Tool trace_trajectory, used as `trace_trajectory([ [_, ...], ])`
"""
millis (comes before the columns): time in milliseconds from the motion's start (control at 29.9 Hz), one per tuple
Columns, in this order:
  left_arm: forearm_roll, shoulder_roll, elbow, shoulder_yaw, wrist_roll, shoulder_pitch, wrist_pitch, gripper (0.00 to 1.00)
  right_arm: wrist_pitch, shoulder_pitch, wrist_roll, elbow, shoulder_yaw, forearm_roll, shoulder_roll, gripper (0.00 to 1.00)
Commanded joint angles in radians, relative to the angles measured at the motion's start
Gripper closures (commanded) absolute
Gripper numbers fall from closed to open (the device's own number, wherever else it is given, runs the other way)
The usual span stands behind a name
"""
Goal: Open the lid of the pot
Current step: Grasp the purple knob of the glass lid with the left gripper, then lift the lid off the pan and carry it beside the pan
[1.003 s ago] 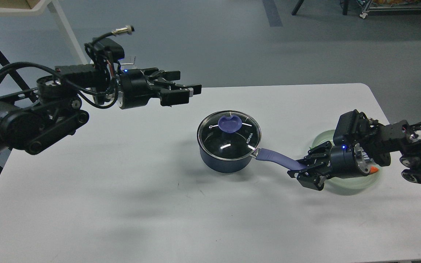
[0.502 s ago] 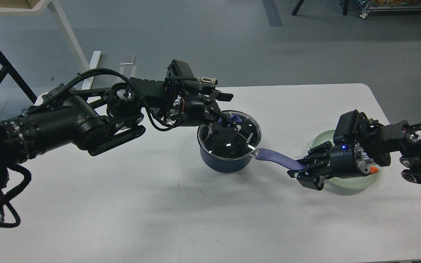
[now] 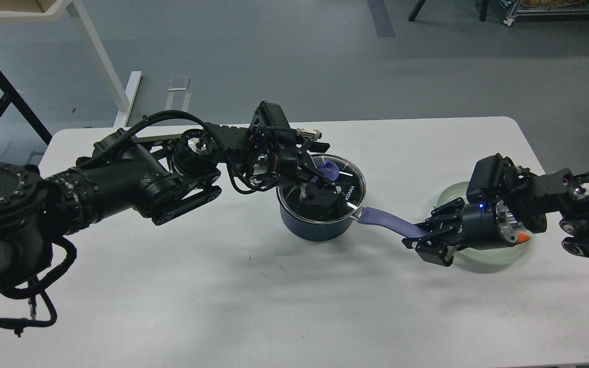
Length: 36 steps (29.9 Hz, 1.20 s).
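Observation:
I should next pick up the lid by its narrow purple-blue knob with my left gripper to open the pot, because the glass lid reaches wide across the whole pot.
The dark navy pot (image 3: 309, 229) stands mid-table with the glass pot lid (image 3: 353, 185) seated on it. The lid's blue-purple knob (image 3: 329, 169) shows partly. My left gripper (image 3: 321, 180) reaches in from the left and hangs low over the lid. Its jaws are apart, one on each side of the knob, and they hide much of the lid. The pot's long blue-purple handle (image 3: 384, 219) points right. My right gripper (image 3: 414, 239) is closed on the handle's end and holds it just above the table.
A pale green glass plate (image 3: 501, 257) lies on the white table (image 3: 253, 306) at the right, under my right wrist. My left arm spans the table's back left. A white table leg and a dark frame stand on the floor beyond.
My left gripper swung in from the upper left and came down over the lid, around the knob. The right gripper, pot and lid have not moved.

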Motion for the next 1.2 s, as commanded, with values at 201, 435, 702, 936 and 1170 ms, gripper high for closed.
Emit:
trace_trajectory([
  [201, -0.002, -0.018, 0.057, 0.005, 0.000, 0.035, 0.002, 0.02, -0.001, -0.007, 0.000, 0.000, 0.002, 0.008, 0.000, 0.68],
  [435, -0.002, -0.017, 0.057, 0.012, 0.000, 0.045, 0.005, 0.24, -0.003, -0.014, 0.000, -0.001, 0.002, 0.008, 0.000, 0.68],
  [702, -0.003, -0.020, 0.056, 0.029, 0.000, 0.035, 0.038, 0.66, -0.003, -0.020, 0.000, -0.001, 0.000, 0.008, -0.001, 0.68],
  [936, -0.014, 0.023, 0.031, 0.026, 0.000, 0.001, 0.040, 0.67, -0.005, -0.020, 0.000, 0.000, 0.002, 0.008, -0.003, 0.68],
  [1170, -0.049, 0.219, -0.107, 0.026, 0.000, -0.027, 0.029, 0.65, -0.005, -0.020, 0.000, 0.000, 0.002, 0.008, -0.009, 0.67],
])
